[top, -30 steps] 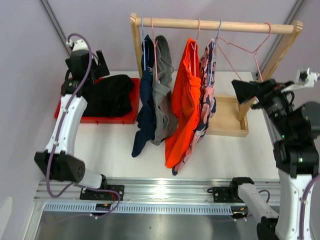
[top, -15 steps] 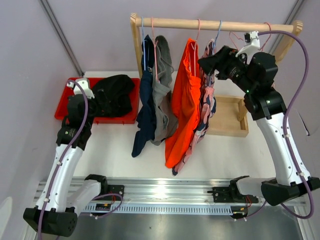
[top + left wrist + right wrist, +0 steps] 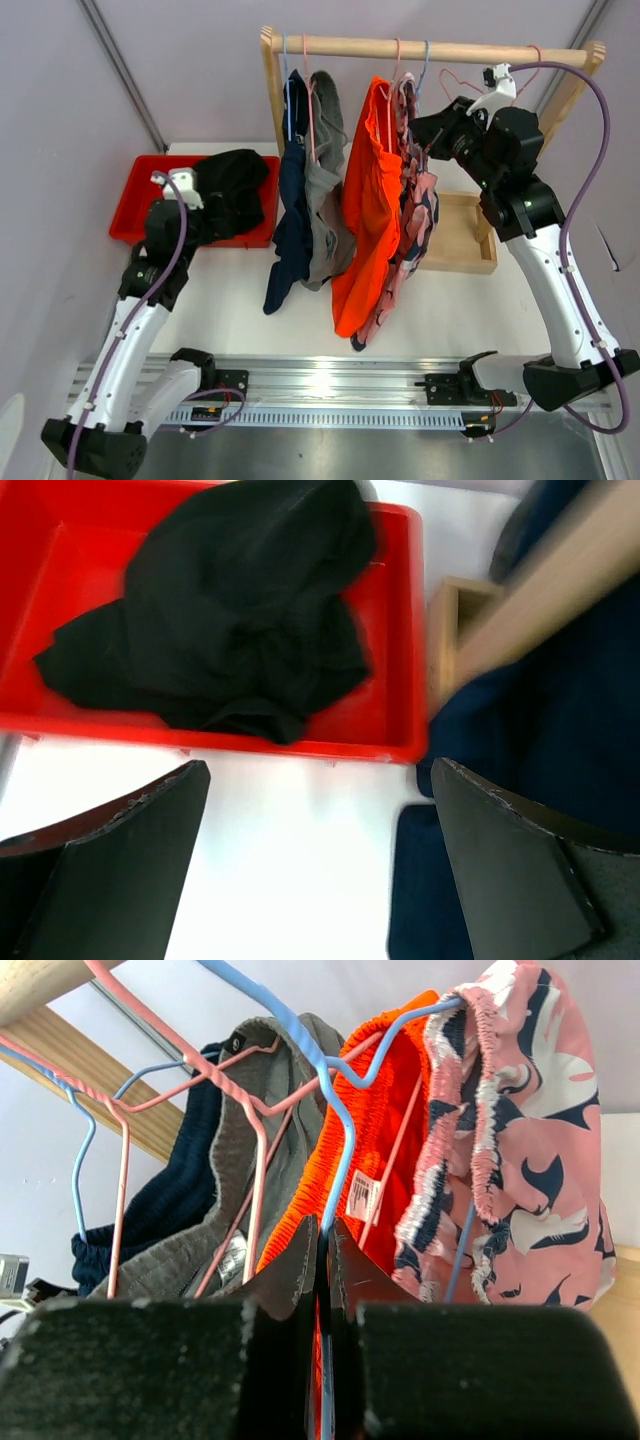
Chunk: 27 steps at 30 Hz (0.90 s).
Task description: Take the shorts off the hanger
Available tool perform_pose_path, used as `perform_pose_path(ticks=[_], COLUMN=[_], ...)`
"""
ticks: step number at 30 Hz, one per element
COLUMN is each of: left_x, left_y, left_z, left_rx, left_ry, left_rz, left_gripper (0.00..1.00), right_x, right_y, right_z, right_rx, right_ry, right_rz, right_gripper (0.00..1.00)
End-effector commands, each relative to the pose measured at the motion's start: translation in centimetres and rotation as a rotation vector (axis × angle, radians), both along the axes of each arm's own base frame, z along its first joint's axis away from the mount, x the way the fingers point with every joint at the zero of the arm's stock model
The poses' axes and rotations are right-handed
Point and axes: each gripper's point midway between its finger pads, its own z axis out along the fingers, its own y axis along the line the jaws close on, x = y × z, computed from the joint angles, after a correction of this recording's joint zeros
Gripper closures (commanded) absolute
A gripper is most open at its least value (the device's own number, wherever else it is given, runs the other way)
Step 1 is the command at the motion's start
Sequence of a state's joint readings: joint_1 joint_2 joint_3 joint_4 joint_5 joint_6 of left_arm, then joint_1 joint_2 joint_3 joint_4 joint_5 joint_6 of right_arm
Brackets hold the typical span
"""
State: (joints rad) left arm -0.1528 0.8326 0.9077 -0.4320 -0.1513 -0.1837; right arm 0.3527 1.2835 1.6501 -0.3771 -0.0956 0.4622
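The pink shorts need to come off, so my left gripper should reach them and grab them just below the gathered waistband (image 3: 516, 1165), leaving the blue hanger free.
Four shorts hang from the wooden rail (image 3: 430, 50): navy (image 3: 290, 220), grey (image 3: 325, 200), orange (image 3: 368, 215) and pink patterned (image 3: 420, 215). My right gripper (image 3: 325, 1225) is shut on the wire of the blue hanger (image 3: 335, 1130) that carries the pink shorts (image 3: 530, 1160), just below its hook. The orange shorts (image 3: 385, 1140) press against that hanger. Black shorts (image 3: 240, 610) lie crumpled in the red tray (image 3: 395, 630). My left gripper (image 3: 320, 768) is open over the white table just in front of the tray, holding nothing.
An empty pink hanger (image 3: 470, 85) hangs on the rail behind my right wrist. The rack's wooden base (image 3: 455, 235) sits at the right, its left post (image 3: 272, 90) beside the tray. The navy shorts' hem (image 3: 430, 880) hangs close to my left gripper's right finger.
My right arm swung from the far right up to the rail and its jaws shut on the blue hanger, nudging the pink shorts left. My left arm pulled back from over the tray.
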Motion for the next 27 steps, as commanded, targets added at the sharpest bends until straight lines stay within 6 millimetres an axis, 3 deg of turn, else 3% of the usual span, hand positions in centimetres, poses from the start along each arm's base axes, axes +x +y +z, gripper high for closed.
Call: perform_pose_path(ticks=[1, 2, 3, 4, 5, 6, 7, 8, 9, 12, 16, 18, 19, 21, 23, 24, 27], left_x=[-1.3, -1.9, -2.9, -3.8, -4.5, -5.9, -7.1, -8.1, -10.1, -13.7, -15.7, -17.5, -17.6, -18.3, -18.1, -18.2, -18.1], left_y=[-5.5, -6.8, -9.6, -10.7, -12.1, -15.5, -16.6, -18.1, -21.0, -26.0, -33.6, -36.1, -37.8, -39.6, -41.9, -42.2, -44.3], left_z=[8.3, 9.5, 10.1, 13.9, 14.9, 15.3, 18.2, 18.9, 20.0, 21.3, 19.4, 20.0, 19.0, 19.7, 18.8, 20.0, 18.4], left_rx=[0.074, 0.094, 0.111, 0.073, 0.046, 0.021, -0.019, -0.039, -0.070, -0.112, -0.112, -0.152, -0.141, -0.165, -0.149, -0.166, -0.139], left_ry=[-0.207, -0.234, -0.243, -0.313, -0.323, -0.320, -0.373, -0.387, -0.411, -0.459, -0.424, -0.447, -0.432, -0.450, -0.429, -0.445, -0.417], left_rz=[-0.205, -0.245, -0.339, -0.383, -0.436, -0.568, -0.619, -0.675, -0.783, -0.948, -1.083, -1.149, -1.165, -1.188, -1.201, -1.202, -1.210], left_gripper=[0.01, 0.01, 0.01, 0.01, 0.01, 0.01, 0.01, 0.01, 0.01, 0.01, 0.01, 0.01, 0.01, 0.01, 0.01, 0.01, 0.01], right_x=[-1.9, -2.3, -2.7, -3.6, -4.3, -4.9, -5.2, -5.9, -6.1, -6.9, -7.7, -8.1, -8.2, -8.6, -8.9, -9.0, -9.7], right_y=[-1.5, -2.0, -2.4, -2.8, -3.1, -3.3, -3.8, -4.3, -4.5, -5.4, -7.2, -8.4, -8.7, -9.0, -9.0, -9.1, -9.5], right_z=[4.3, 5.4, 6.3, 7.4, 8.6, 9.5, 10.0, 11.0, 11.0, 11.1, 10.0, 9.0, 8.7, 8.0, 7.4, 7.2, 7.1], right_rx=[0.033, 0.039, 0.048, 0.063, 0.079, 0.092, 0.104, 0.121, 0.125, 0.141, 0.171, 0.173, 0.173, 0.167, 0.157, 0.151, 0.135], right_ry=[-0.122, -0.150, -0.169, -0.195, -0.221, -0.239, -0.249, -0.267, -0.259, -0.236, -0.165, -0.125, -0.113, -0.090, -0.076, -0.073, -0.078], right_rz=[-0.045, -0.066, -0.077, -0.086, -0.089, -0.088, -0.109, -0.122, -0.126, -0.162, -0.256, -0.316, -0.330, -0.339, -0.338, -0.339, -0.346], right_gripper=[1.00, 1.00, 1.00, 1.00, 1.00, 1.00, 1.00, 1.00, 1.00, 1.00, 1.00, 1.00, 1.00, 1.00, 1.00, 1.00, 1.00])
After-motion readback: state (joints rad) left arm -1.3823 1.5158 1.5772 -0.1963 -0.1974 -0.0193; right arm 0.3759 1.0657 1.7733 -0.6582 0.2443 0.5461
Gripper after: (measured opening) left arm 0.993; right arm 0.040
